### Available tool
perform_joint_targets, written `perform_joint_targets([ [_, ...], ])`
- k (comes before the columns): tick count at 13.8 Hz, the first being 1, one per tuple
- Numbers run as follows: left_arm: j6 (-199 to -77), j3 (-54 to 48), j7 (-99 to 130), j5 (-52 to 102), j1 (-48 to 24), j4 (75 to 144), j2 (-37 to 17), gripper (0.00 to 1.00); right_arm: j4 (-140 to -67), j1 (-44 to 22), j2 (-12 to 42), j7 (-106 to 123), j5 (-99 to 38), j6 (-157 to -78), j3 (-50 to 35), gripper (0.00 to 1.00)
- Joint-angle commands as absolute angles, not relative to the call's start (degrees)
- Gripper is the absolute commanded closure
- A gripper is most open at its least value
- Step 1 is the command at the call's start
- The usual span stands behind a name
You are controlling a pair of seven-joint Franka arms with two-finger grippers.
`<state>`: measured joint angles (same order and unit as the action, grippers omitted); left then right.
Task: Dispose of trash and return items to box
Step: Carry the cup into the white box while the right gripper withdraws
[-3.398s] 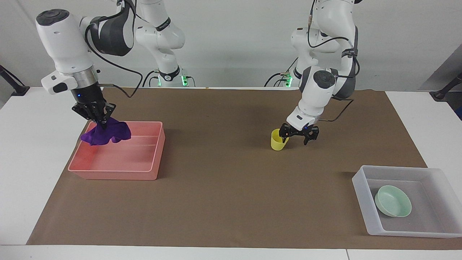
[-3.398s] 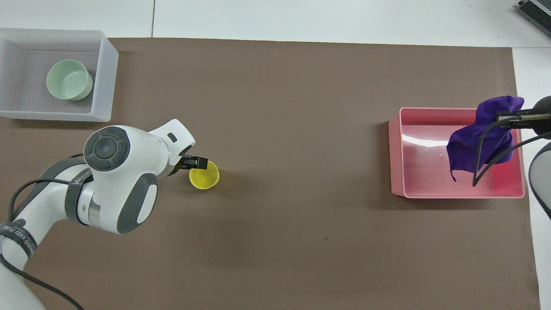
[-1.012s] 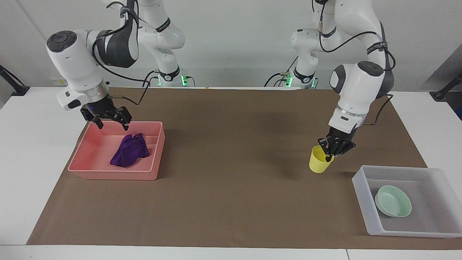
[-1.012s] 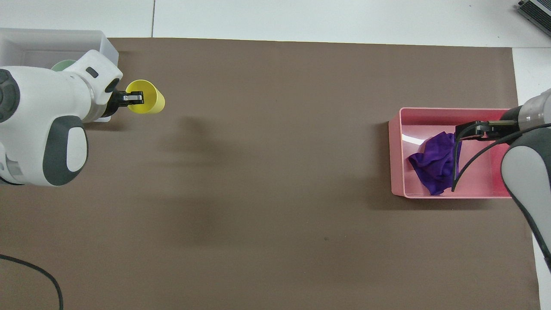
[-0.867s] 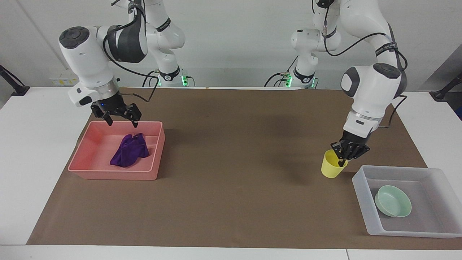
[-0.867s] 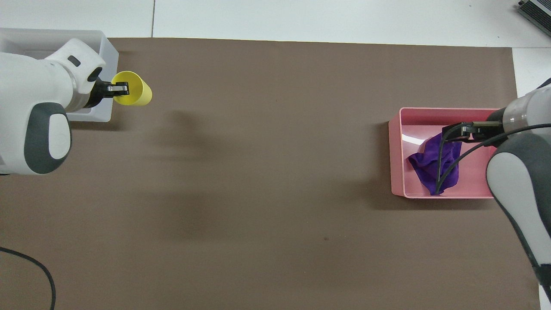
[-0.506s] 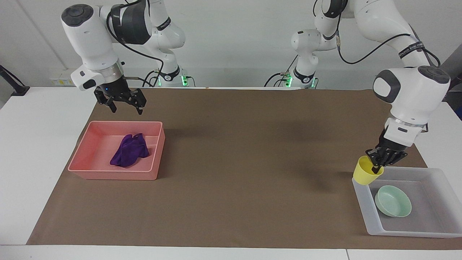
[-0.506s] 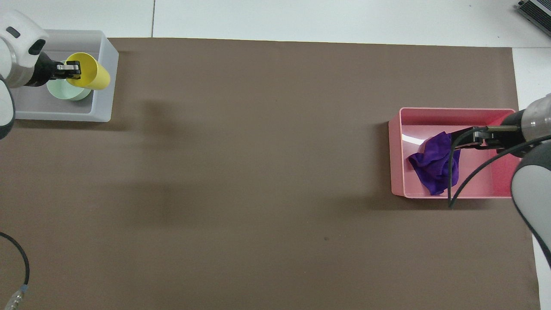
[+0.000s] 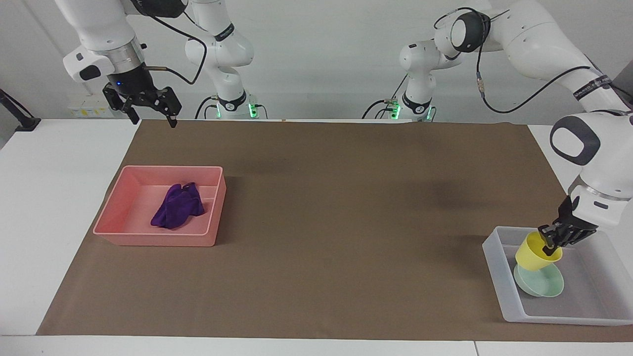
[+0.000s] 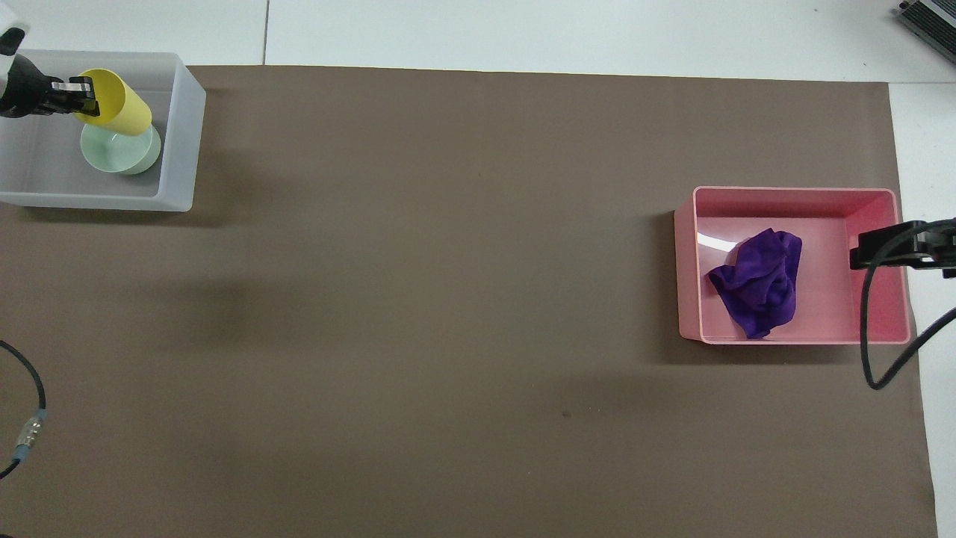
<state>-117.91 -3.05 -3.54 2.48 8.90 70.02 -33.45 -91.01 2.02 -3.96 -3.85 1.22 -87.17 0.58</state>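
Observation:
The yellow cup (image 10: 123, 108) hangs tilted above the mint-green bowl's rim (image 10: 120, 158). My left gripper should keep holding the cup for now, and lower it about 10 cm and move it about 7 cm across, into the bowl, before letting go.
My left gripper (image 9: 553, 242) is shut on the rim of the yellow cup (image 9: 536, 253). It holds the cup tilted inside the translucent grey box (image 9: 498, 277), right over the mint-green bowl (image 9: 543, 286). I cannot tell whether the cup touches the bowl. The overhead view shows the same gripper (image 10: 78, 96), cup (image 10: 123, 108), bowl (image 10: 119, 153) and box (image 10: 181, 142). The purple cloth (image 9: 177, 211) lies loose in the pink tray (image 9: 158, 238), also seen from overhead (image 10: 756, 290). My right gripper (image 9: 148, 111) is open and empty, raised high over the table edge beside the pink tray (image 10: 792, 193).
A brown mat (image 9: 316, 222) covers the table between the two trays, with white table around it. A black cable (image 10: 30, 433) hangs at the left arm's end, and the right arm's cable (image 10: 870, 344) loops over the pink tray's corner.
The left gripper carried the cup over the box's rim to above the bowl. The right gripper, open since dropping the cloth, rose and drew back from the pink tray.

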Motion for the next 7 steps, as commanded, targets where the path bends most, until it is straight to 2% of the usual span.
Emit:
perform_joint_targets([
  [1,-116.19,-4.57,-5.18,3.08,11.68,62.15,-39.80,1.00,-91.84,3.95,-4.56,-1.32,0.70,-85.17,0.53,0.00],
  [7,-116.28,-4.31,-5.19,3.16,14.94,62.49,-41.40,1.00,-93.16,3.69,-5.10,0.26,1.67,-85.87,0.53,0.00],
])
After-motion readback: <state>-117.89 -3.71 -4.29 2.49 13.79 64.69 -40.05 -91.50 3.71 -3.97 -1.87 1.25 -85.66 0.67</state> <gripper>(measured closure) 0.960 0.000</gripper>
